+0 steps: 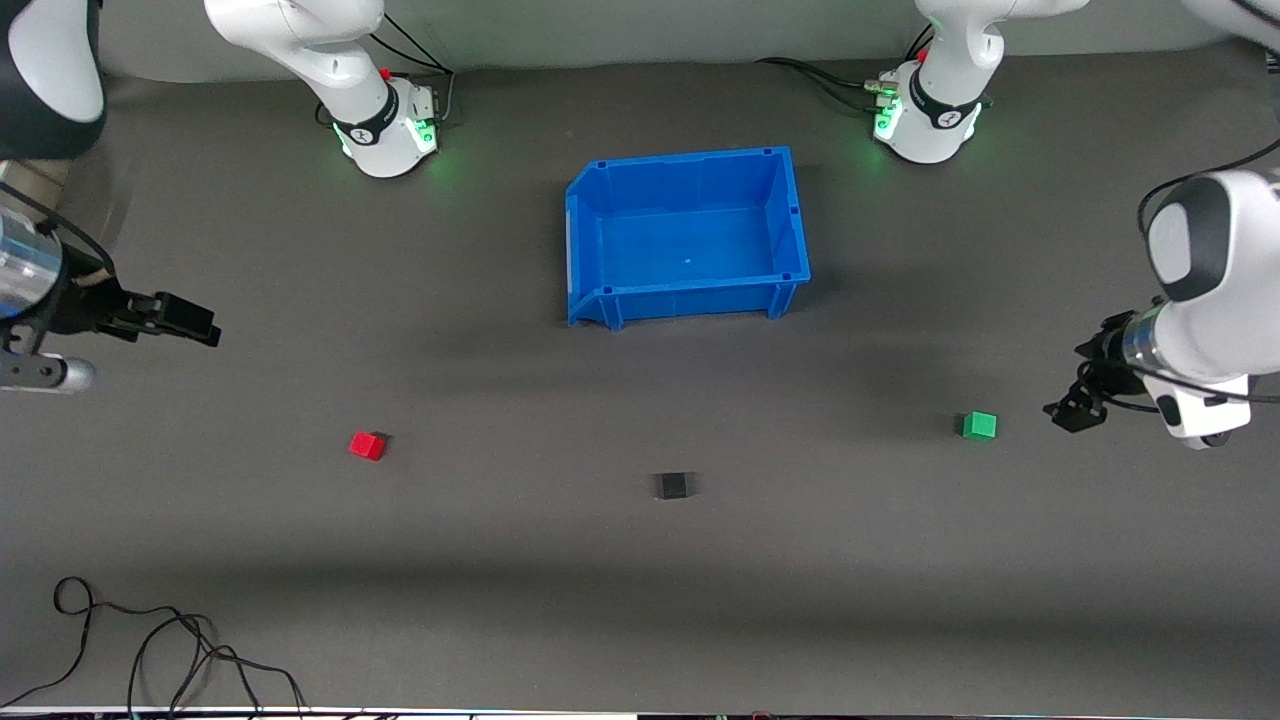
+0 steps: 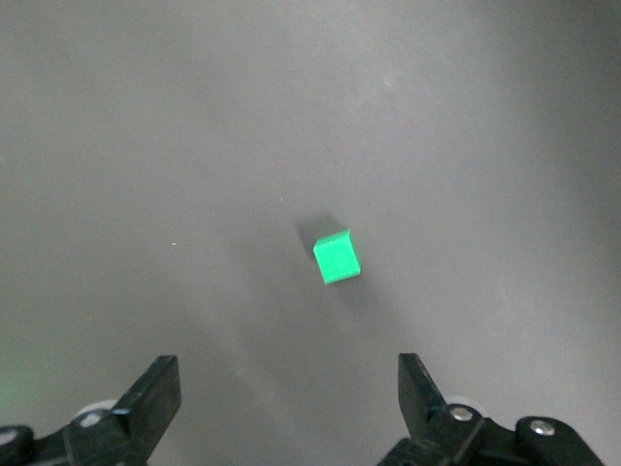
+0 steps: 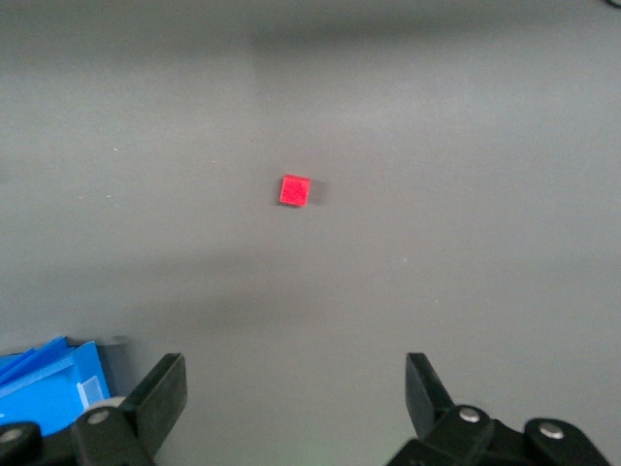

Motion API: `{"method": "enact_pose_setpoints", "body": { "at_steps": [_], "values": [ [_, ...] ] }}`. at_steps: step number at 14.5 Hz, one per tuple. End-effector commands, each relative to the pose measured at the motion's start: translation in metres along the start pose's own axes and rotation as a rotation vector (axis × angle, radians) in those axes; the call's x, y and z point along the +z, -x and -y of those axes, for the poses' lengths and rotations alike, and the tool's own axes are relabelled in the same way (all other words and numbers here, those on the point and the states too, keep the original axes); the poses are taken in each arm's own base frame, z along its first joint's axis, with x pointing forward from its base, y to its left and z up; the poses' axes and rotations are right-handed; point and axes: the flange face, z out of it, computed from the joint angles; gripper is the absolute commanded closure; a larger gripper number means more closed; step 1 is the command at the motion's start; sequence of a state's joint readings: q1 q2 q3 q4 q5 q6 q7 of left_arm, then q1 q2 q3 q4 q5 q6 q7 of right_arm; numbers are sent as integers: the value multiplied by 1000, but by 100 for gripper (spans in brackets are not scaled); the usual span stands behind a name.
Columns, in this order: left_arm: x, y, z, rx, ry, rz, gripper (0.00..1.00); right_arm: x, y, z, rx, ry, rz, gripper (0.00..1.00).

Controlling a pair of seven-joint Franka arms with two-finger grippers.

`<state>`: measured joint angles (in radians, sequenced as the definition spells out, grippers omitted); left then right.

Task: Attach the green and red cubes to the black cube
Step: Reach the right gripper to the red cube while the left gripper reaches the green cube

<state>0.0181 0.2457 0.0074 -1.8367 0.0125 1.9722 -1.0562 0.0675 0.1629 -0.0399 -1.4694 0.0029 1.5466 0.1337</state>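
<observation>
My left gripper grabs the green cube by two opposite sides next, so the green cube's free side meets the black cube (image 1: 672,486).
The black cube (image 1: 672,486) sits on the grey mat, nearest the front camera. The red cube (image 1: 367,445) lies toward the right arm's end and also shows in the right wrist view (image 3: 295,190). The green cube (image 1: 979,425) lies toward the left arm's end and also shows in the left wrist view (image 2: 337,257). My left gripper (image 1: 1072,408) is open and empty, hovering beside the green cube; its jaws frame bare mat in the left wrist view (image 2: 288,400). My right gripper (image 1: 198,324) (image 3: 296,393) is open and empty, up over the mat away from the red cube.
An empty blue bin (image 1: 690,300) stands mid-table, farther from the front camera than the cubes; its corner shows in the right wrist view (image 3: 49,383). Loose black cables (image 1: 150,650) lie at the mat's front edge toward the right arm's end.
</observation>
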Motion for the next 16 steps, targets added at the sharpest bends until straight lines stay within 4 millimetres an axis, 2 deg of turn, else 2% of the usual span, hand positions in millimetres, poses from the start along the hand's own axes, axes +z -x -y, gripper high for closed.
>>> {"method": "enact_pose_setpoints", "body": {
  "at_steps": [1, 4, 6, 7, 8, 12, 16],
  "values": [
    [46, -7, -14, -167, -8, -3, 0, 37, -33, 6, -4, 5, -7, 1],
    [92, -10, -21, -249, -36, 13, 0, 97, -56, 10, 0, 9, 27, 1],
    [114, -13, -27, -333, -26, 19, 0, 126, -67, 13, 12, 9, 23, 1],
    [125, -22, -27, -381, -29, 26, 0, 141, -69, 15, 27, 10, 23, 1],
    [132, -31, -25, -406, -21, 30, 0, 157, -70, 16, 43, 8, 13, 1],
    [159, -10, -36, -366, -48, 32, 0, 230, -74, 19, 68, -37, -11, 1],
    [176, -10, -36, -349, -47, 26, 4, 287, -78, 20, 88, -34, -5, 1]
  ]
}}
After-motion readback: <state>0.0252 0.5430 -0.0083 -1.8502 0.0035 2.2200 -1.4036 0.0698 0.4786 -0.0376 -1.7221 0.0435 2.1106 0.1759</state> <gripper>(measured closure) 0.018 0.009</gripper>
